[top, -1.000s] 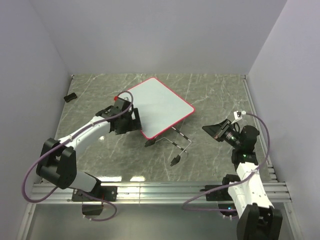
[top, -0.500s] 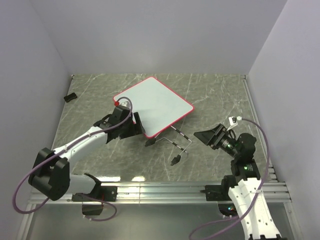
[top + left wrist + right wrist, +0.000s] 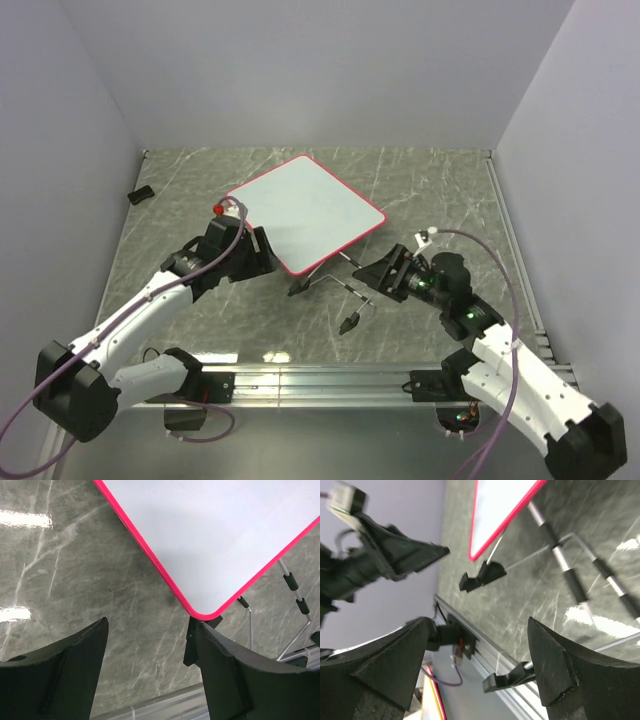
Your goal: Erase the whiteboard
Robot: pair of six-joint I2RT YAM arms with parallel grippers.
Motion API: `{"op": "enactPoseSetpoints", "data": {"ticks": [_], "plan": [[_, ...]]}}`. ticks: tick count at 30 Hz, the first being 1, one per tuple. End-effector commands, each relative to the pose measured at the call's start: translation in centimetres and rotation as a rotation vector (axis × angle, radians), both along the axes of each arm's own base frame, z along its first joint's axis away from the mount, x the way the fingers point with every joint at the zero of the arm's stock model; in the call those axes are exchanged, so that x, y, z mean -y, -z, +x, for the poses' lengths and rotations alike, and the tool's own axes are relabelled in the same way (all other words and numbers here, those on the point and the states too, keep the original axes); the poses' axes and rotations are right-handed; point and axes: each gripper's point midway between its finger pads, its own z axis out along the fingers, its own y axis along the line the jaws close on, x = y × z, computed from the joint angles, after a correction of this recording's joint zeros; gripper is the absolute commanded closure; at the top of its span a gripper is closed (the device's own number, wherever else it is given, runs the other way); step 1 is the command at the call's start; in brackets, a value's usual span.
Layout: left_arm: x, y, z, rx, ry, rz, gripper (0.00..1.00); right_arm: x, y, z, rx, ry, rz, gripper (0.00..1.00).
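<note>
My right gripper is about to grip the whiteboard (image 3: 305, 210) by its red-pink frame near the corner on the gripper's side, so its white side stays free to be erased.
The whiteboard (image 3: 305, 210) is a white panel with a red-pink frame, propped at a tilt on a wire stand (image 3: 345, 283) mid-table. My left gripper (image 3: 255, 250) is open by the board's near-left edge, with nothing between its fingers. In the left wrist view the board (image 3: 225, 535) fills the top right, and its rounded corner sits just above my right finger (image 3: 235, 675); the left gripper (image 3: 147, 625) frames bare table. My right gripper (image 3: 375, 272) is open and empty beside the stand's legs. The right wrist view shows the board (image 3: 497, 510), the stand rods (image 3: 570, 575) and the right gripper (image 3: 480, 625).
A small black object (image 3: 140, 193) lies at the far left near the wall. The stand's black feet (image 3: 350, 322) stick up above the marble table (image 3: 430, 190). An aluminium rail (image 3: 320, 380) runs along the near edge. Walls close in the left, back and right.
My right gripper has opened and its arm has swung left towards the stand. My left arm has risen and drawn back slightly from the board's edge, its jaws a little narrower.
</note>
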Motion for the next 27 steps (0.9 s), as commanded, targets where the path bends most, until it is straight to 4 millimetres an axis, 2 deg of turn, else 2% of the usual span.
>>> {"op": "enactPoseSetpoints", "data": {"ticks": [1,3,4,5,8,9,10,11,12,13,14,15,16,17,18,20,23,27], "plan": [[-0.5,0.6,-1.1,-0.021,0.000,0.008,0.25,-2.2,-2.8,1.4,0.068,0.030,-0.011,0.14],[-0.3,-0.4,-0.7,0.013,-0.002,-0.012,0.24,-2.6,-2.6,1.7,0.059,0.020,-0.048,0.14],[-0.1,-1.4,-0.5,0.041,0.000,-0.029,0.24,-2.8,-3.3,2.6,0.067,0.034,-0.065,0.14],[0.4,-3.2,0.2,0.083,0.003,-0.057,0.23,-2.8,-3.5,2.9,0.080,0.038,-0.085,0.14],[2.4,-5.8,1.0,0.122,0.066,-0.134,0.24,-2.6,-5.1,4.5,0.113,0.075,-0.116,0.14],[2.9,-5.9,1.1,0.114,0.080,-0.138,0.24,-2.6,-5.2,5.0,0.111,0.080,-0.123,0.14],[3.4,-5.2,1.3,0.091,0.092,-0.128,0.24,-2.7,-6.3,5.4,0.136,0.081,-0.123,0.14],[4.1,-5.4,1.4,0.088,0.117,-0.133,0.25,-2.5,-6.7,5.9,0.143,0.092,-0.127,0.14],[4.9,-4.5,1.1,0.065,0.150,-0.113,0.25,-2.1,-6.8,6.5,0.137,0.109,-0.139,0.14],[5.4,-4.0,0.9,0.050,0.172,-0.105,0.25,-1.6,-7.8,7.2,0.150,0.133,-0.144,0.14],[5.8,-3.8,0.9,0.038,0.185,-0.092,0.26,-1.0,-7.6,7.8,0.137,0.163,-0.171,0.13],[6.3,-2.4,0.3,-0.003,0.201,-0.047,0.27,0.8,-6.4,8.9,0.084,0.227,-0.223,0.13],[6.5,-1.9,0.1,-0.016,0.210,-0.029,0.28,1.4,-6.8,9.5,0.080,0.249,-0.233,0.13],[6.7,-1.7,-0.1,-0.023,0.215,-0.017,0.29,2.1,-6.4,10.0,0.053,0.276,-0.249,0.13],[7.0,-1.3,-0.6,-0.032,0.225,-0.007,0.29,3.8,-5.0,10.7,-0.005,0.325,-0.287,0.13],[7.1,-1.1,-1.0,-0.038,0.226,-0.004,0.30,4.9,-4.4,11.3,-0.051,0.373,-0.297,0.13],[6.7,-1.4,-1.3,-0.034,0.222,0.008,0.29,5.5,-2.7,11.7,-0.121,0.403,-0.313,0.13],[6.0,-1.5,-1.5,-0.036,0.217,0.045,0.29,4.3,0.3,12.7,-0.210,0.387,-0.301,0.14]]}}
